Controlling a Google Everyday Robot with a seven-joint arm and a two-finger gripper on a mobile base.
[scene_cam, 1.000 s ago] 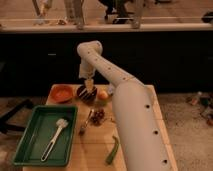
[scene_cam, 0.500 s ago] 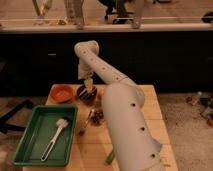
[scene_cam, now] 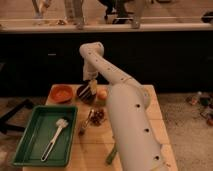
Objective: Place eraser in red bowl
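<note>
Next, my gripper grabs the eraser by its end [scene_cam: 92,86] to get it out of the dark bowl and into the red bowl [scene_cam: 62,93].
The red bowl [scene_cam: 62,93] sits at the back left of the wooden table [scene_cam: 100,150] and looks empty. Right beside it stands a dark bowl [scene_cam: 83,95]. My gripper [scene_cam: 92,88] hangs at the end of the white arm, straight down over the dark bowl's right side, open. A dark oblong piece with pale stripes, the eraser [scene_cam: 93,90], lies at the fingertips on the dark bowl. Whether the fingers touch it I cannot tell.
A green tray [scene_cam: 30,150] with a white brush [scene_cam: 56,134] fills the front left. An orange round fruit [scene_cam: 102,94] lies right of the dark bowl, a brownish cluster [scene_cam: 96,117] mid-table, a green pod [scene_cam: 111,155] at the front. My thick white arm [scene_cam: 131,130] covers the table's right half.
The arm's thick lower part has swung left and nearer the camera, covering more of the table. The gripper has stayed over the dark bowl, a little lower, still open.
</note>
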